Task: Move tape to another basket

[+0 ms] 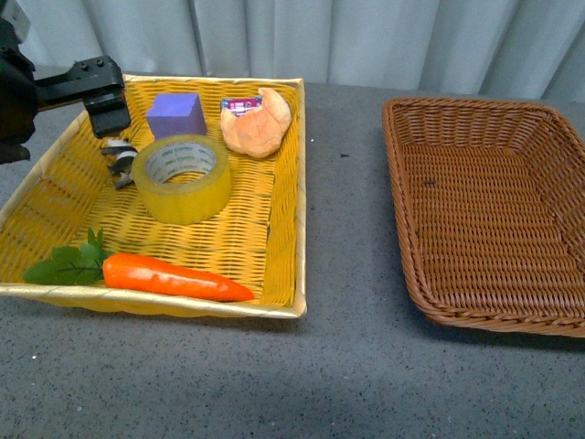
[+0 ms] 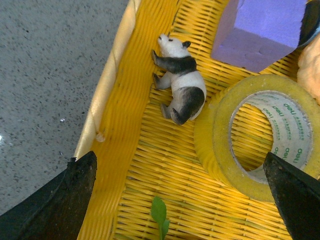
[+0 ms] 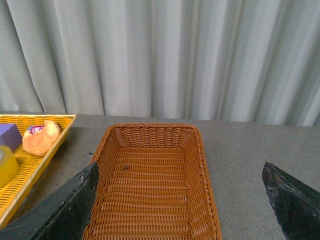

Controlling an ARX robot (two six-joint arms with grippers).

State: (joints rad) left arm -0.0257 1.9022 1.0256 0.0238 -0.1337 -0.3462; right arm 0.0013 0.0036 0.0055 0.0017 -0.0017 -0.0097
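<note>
Next, my left gripper grabs the tape [image 1: 187,203] by its side [image 1: 148,187] beside the panda, to move it to the brown basket.
The tape [image 1: 187,203], a wide yellow roll with a printed grey-white core, lies flat in the middle of the bright yellow basket [image 1: 300,183]. My left gripper [image 1: 108,117] hovers open over that basket's far left corner. In the left wrist view it [image 2: 182,196] stands open above the weave, with the tape [image 2: 220,150] partly under one finger [image 2: 292,192]. The brown wicker basket [image 1: 398,174] sits at the right with nothing in it. My right gripper [image 3: 182,200] is open, short of the brown basket [image 3: 150,185]; the tape [image 3: 6,165] shows at that gripper's view's edge.
In the yellow basket, a black-and-white panda figure [image 2: 181,85] lies beside the tape, with a purple block [image 1: 175,114] and a bread roll [image 1: 259,122] behind it. A carrot [image 1: 174,277] with green leaves lies along the front wall. Grey tabletop [image 1: 347,210] separates the baskets.
</note>
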